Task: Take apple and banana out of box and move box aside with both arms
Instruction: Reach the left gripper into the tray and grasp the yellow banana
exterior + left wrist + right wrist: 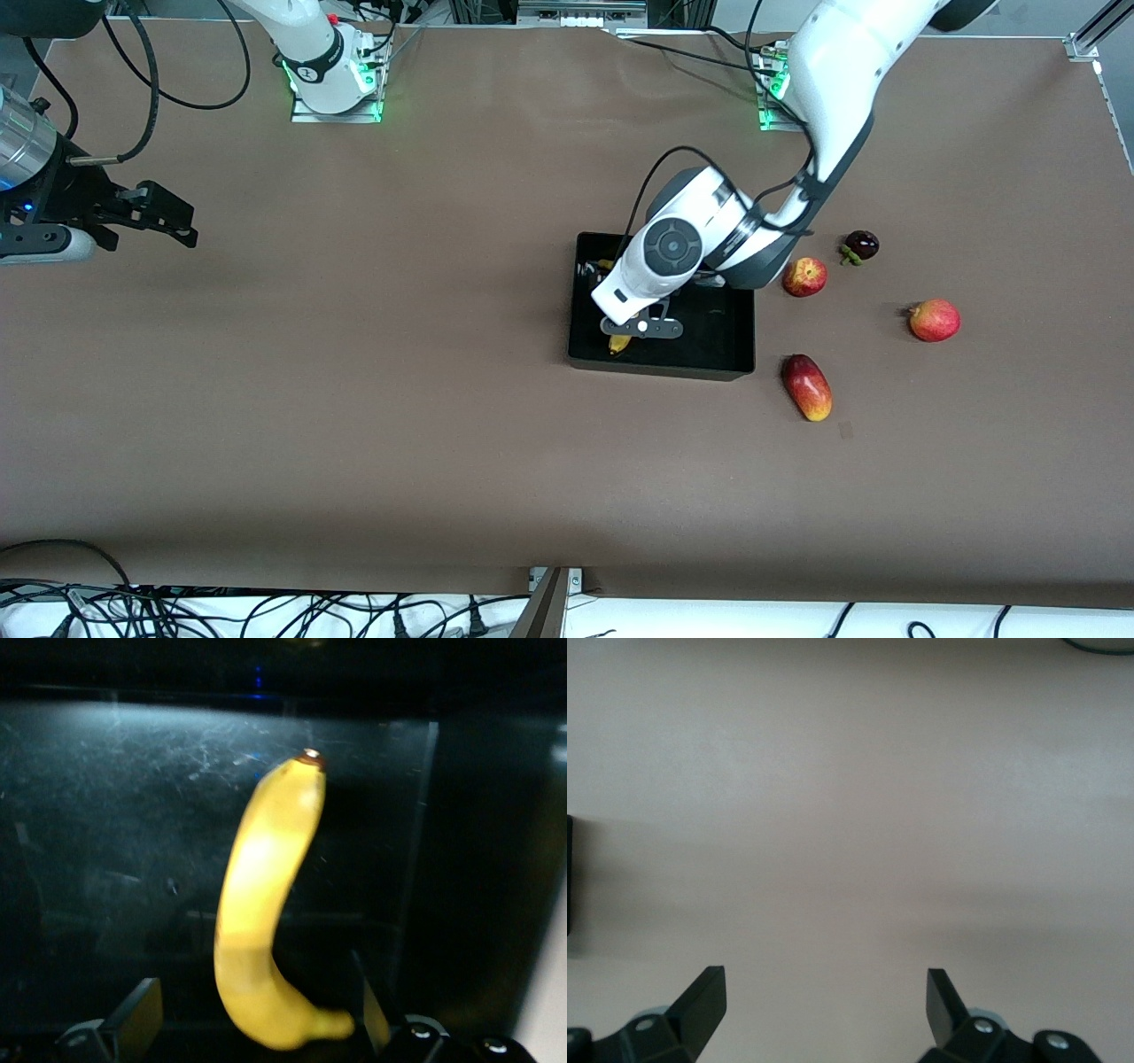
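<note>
My left gripper lowers to the banana, before closing on it, since in the left wrist view its fingers still hover above the banana.
The black box [719, 330] sits mid-table, toward the left arm's end. The yellow banana [619, 343] lies in it, mostly hidden under the left arm's wrist. My left gripper [633, 331] is low inside the box and open. In the left wrist view the banana [262, 904] lies on the box floor [106, 815] between the spread fingers of the left gripper [255, 992]. The red apple [804, 276] rests on the table beside the box. My right gripper [188, 223] waits open over bare table at the right arm's end, and nothing shows between the jaws of the right gripper [824, 985].
A red-yellow mango [807, 387] lies nearer the front camera than the apple. A round red fruit with a pointed tip [934, 320] and a dark purple fruit [860, 245] lie toward the left arm's end. Brown tabletop [399, 372] stretches between the box and the right gripper.
</note>
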{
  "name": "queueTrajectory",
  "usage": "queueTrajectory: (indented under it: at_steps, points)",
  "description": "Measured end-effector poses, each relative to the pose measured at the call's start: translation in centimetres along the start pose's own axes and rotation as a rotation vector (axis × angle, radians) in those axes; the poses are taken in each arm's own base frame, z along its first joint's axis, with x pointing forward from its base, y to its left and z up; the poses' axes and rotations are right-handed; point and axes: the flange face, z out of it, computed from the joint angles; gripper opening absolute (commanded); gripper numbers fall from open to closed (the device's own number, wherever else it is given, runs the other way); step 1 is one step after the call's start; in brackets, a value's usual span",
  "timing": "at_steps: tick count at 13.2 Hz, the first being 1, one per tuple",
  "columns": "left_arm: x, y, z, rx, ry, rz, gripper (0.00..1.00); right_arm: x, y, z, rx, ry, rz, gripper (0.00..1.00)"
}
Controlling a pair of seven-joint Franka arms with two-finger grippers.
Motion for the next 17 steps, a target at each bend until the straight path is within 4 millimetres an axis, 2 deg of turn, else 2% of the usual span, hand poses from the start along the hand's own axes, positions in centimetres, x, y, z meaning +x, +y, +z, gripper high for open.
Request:
queueTrajectory:
  at_steps: [3, 5, 6, 7, 8, 9, 14, 17]
  points:
    - [-0.1, -0.6, 2.1, -0.001, 0.022, 0.007, 1.00, 0.0, 0.0, 0.0, 0.000, 0.000, 0.000, 1.00]
    - [-0.9, -0.6, 4.6, -0.043, 0.060, 0.013, 1.00, 0.0, 0.0, 0.0, 0.000, 0.000, 0.000, 1.00]
    - [-1.4, -0.9, 6.1, -0.062, 0.074, 0.013, 0.87, 0.0, 0.0, 0.0, 0.000, 0.000, 0.000, 1.00]
    - [-1.7, -1.3, 7.0, -0.071, 0.080, 0.011, 0.50, 0.0, 0.0, 0.0, 0.000, 0.000, 0.000, 1.00]
    - [-1.7, -1.6, 7.2, -0.074, 0.082, 0.007, 0.22, 0.0, 0.0, 0.0, 0.000, 0.000, 0.000, 1.00]
    - [-1.6, -1.8, 7.0, -0.077, 0.086, 0.004, 0.00, 0.0, 0.0, 0.0, 0.000, 0.000, 0.000, 1.00]
    - [-1.6, -2.0, 4.9, -0.048, 0.080, 0.001, 0.00, 0.0, 0.0, 0.0, 0.000, 0.000, 0.000, 1.00]
    - [-1.1, -1.9, 2.0, -0.011, 0.062, -0.003, 0.00, 0.0, 0.0, 0.0, 0.000, 0.000, 0.000, 1.00]
